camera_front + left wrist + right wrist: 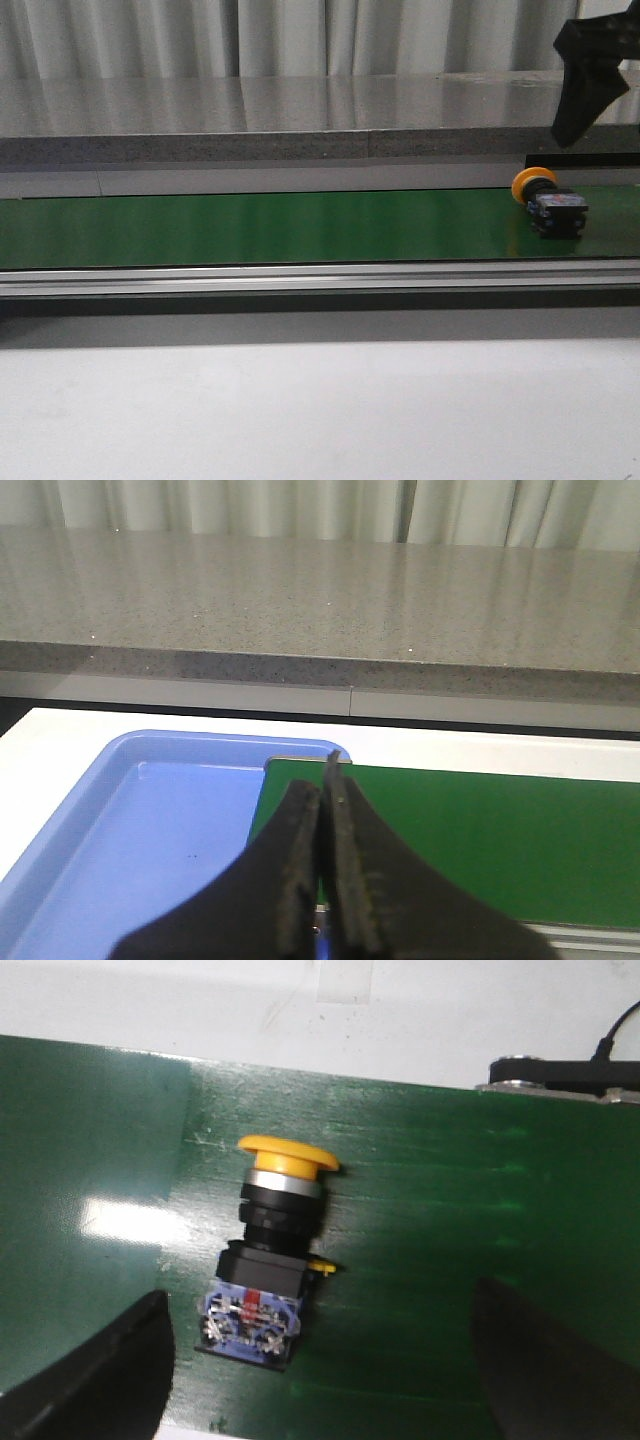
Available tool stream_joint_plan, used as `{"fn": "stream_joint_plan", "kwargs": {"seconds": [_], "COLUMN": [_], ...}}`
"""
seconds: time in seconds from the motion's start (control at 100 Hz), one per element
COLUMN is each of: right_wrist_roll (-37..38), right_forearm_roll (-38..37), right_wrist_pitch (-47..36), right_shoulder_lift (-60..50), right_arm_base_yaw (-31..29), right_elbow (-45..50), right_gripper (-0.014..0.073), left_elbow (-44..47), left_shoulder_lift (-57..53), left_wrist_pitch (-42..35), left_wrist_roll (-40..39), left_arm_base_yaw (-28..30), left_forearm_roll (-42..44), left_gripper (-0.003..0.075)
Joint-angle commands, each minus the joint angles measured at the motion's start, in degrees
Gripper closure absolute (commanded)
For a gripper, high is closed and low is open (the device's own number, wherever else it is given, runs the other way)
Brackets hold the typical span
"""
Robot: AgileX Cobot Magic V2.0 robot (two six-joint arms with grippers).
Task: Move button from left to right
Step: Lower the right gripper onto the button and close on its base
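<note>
My right gripper's fingers are still above the button's dark body (557,211), so it is too early to close. It lowers first, as closing now would miss.
The button (548,200) lies on its side on the green belt (260,225) at the far right, orange-yellow cap toward the back, dark body and blue terminal end toward the front. My right gripper (588,85) hangs above and just right of it, open and empty. In the right wrist view the button (268,1260) lies between the two spread fingers (100,1380), nearer one of them, untouched. My left gripper (322,810) is shut and empty over the belt's left end, out of the front view.
A blue tray (130,840) sits beside the belt's left end. A grey stone counter (300,120) runs behind the belt. A metal rail (300,278) borders the belt's front edge, with white tabletop (300,410) in front.
</note>
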Motion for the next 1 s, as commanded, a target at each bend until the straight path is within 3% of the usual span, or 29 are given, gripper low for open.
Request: {"fn": "stream_joint_plan", "kwargs": {"seconds": [0.0, 0.35, 0.44, 0.59, 0.66, 0.99], "right_wrist_roll": [-0.8, -0.8, -0.8, -0.8, -0.8, -0.8], "right_forearm_roll": [0.7, 0.6, 0.6, 0.6, 0.6, -1.7], "right_wrist_pitch": [-3.5, -5.4, -4.6, -3.5, -2.8, 7.7], "right_shoulder_lift": [-0.4, 5.5, 6.1, 6.2, 6.2, 6.1], "right_arm_base_yaw": [0.1, 0.1, 0.1, 0.1, 0.1, 0.1], "right_elbow": [-2.0, -2.0, -2.0, -2.0, -2.0, -9.2], "right_gripper": [-0.0011, 0.0004, 0.0074, 0.0304, 0.0368, 0.0379], "left_elbow": [-1.6, -1.6, -1.6, -1.6, -1.6, -1.6], "left_shoulder_lift": [0.4, 0.4, 0.4, 0.4, 0.4, 0.4], "left_wrist_pitch": [-4.4, -4.4, -4.4, -4.4, -4.4, -4.4], "left_wrist_roll": [-0.1, -0.1, -0.1, -0.1, -0.1, -0.1], "left_arm_base_yaw": [-0.4, -0.4, -0.4, -0.4, -0.4, -0.4], "left_forearm_roll": [-1.0, -1.0, -1.0, -1.0, -1.0, -1.0], "left_gripper": [0.074, 0.074, 0.074, 0.074, 0.074, 0.074]}}
